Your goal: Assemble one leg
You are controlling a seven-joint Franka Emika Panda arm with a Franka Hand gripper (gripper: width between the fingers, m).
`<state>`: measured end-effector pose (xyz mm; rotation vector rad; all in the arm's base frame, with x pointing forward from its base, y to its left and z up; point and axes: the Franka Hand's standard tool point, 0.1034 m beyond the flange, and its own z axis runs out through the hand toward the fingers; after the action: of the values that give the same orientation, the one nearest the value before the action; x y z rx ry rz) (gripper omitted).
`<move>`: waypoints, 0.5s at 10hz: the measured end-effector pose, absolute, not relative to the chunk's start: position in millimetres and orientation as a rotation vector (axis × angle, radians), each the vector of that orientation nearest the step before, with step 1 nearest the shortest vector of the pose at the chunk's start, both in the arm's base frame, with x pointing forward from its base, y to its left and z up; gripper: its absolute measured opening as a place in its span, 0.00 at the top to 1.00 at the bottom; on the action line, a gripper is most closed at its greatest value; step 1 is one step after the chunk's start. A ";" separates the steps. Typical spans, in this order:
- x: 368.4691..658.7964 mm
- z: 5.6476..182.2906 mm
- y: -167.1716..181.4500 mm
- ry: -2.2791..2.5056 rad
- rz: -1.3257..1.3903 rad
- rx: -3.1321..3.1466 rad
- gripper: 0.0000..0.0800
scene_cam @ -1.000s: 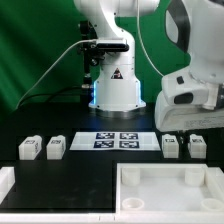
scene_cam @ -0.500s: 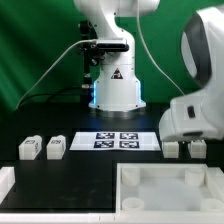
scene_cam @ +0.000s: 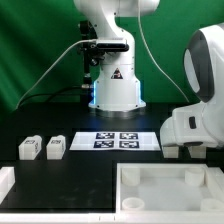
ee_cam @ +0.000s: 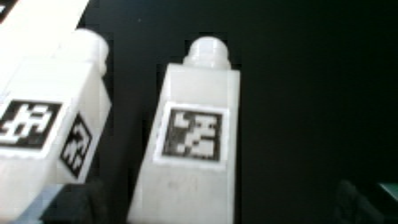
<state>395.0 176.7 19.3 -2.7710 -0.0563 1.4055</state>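
My gripper should close and would hold the tagged leg's white block: its fingers reach down beside the block in the wrist view.
In the wrist view two legs lie side by side on the black table, each a white block with a black-and-white tag and a rounded peg at one end. My gripper (ee_cam: pixel 214 202) is open and straddles the middle leg (ee_cam: pixel 199 130), with dark fingers (ee_cam: pixel 366 200) on either side and gaps to the block. The other leg (ee_cam: pixel 54 110) lies close beside it. In the exterior view the arm's white hand (scene_cam: pixel 196 120) is low at the right and hides these two legs. Two more legs (scene_cam: pixel 29 148) (scene_cam: pixel 55 147) lie at the exterior view's left.
The marker board (scene_cam: pixel 118 140) lies in the middle of the table. The large white tray-like piece (scene_cam: pixel 165 190) sits at the front right. Another white piece (scene_cam: pixel 5 180) shows at the front left corner. The robot base (scene_cam: pixel 115 85) stands behind.
The arm's hand has come down over the right pair of legs, which showed before and are now covered in the exterior view. The left legs have not moved.
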 end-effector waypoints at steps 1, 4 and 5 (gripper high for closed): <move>392.3 17.3 177.4 -0.059 1.411 -2.771 0.19; 387.2 13.4 176.5 -0.060 1.424 -2.767 0.19; 387.2 13.4 176.4 -0.060 1.424 -2.767 0.32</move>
<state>387.2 176.4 13.4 -2.7670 -0.0601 1.4242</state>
